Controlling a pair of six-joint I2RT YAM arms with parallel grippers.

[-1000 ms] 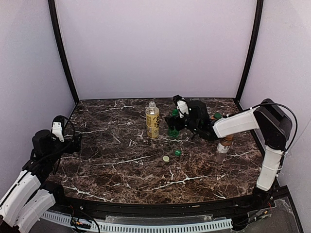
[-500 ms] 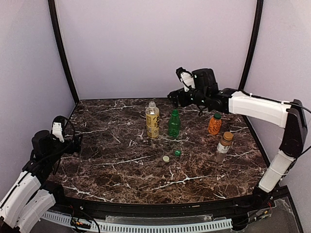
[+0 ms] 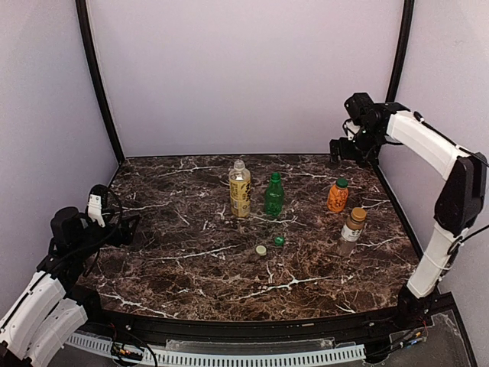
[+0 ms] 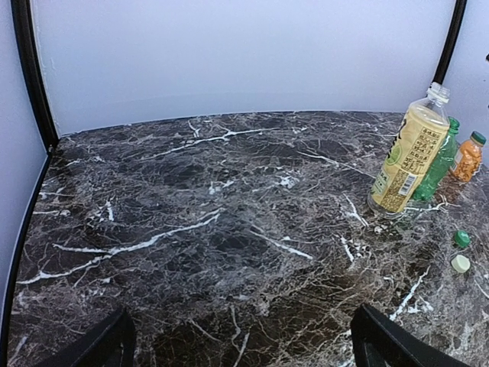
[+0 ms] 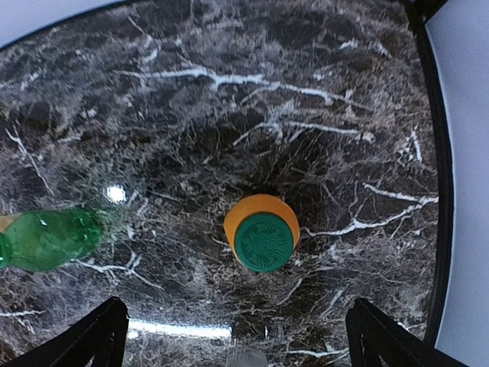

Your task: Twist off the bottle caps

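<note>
The orange bottle should next be grabbed by its green cap end (image 3: 341,183) (image 5: 263,242) with the right gripper, so its body stays free for the left gripper to grab for unscrewing.
Four bottles stand on the dark marble table (image 3: 191,267). The tall clear bottle with a yellow label (image 3: 240,189) (image 4: 409,157) has a bare neck with no cap. Right of it is the all-green bottle (image 3: 273,195) (image 5: 46,238). The squat orange bottle (image 3: 337,196) (image 5: 263,241) wears a green cap, and the slim clear bottle (image 3: 353,231) a brown one. A green cap (image 3: 279,241) and a pale cap (image 3: 261,250) lie loose in front. My right gripper (image 3: 340,151) (image 5: 237,344) hangs open, high above the orange bottle. My left gripper (image 3: 128,229) (image 4: 244,355) stands open at the far left, holding nothing.
Black frame posts (image 3: 390,76) stand at the back corners, the right one close to my right arm. Pale walls close in the back and both sides. The table's right edge (image 5: 435,191) runs close by the orange bottle.
My right arm has risen from the green bottle and swung to the back right, above the orange bottle, with its jaws opening fully. The left arm has barely shifted.
</note>
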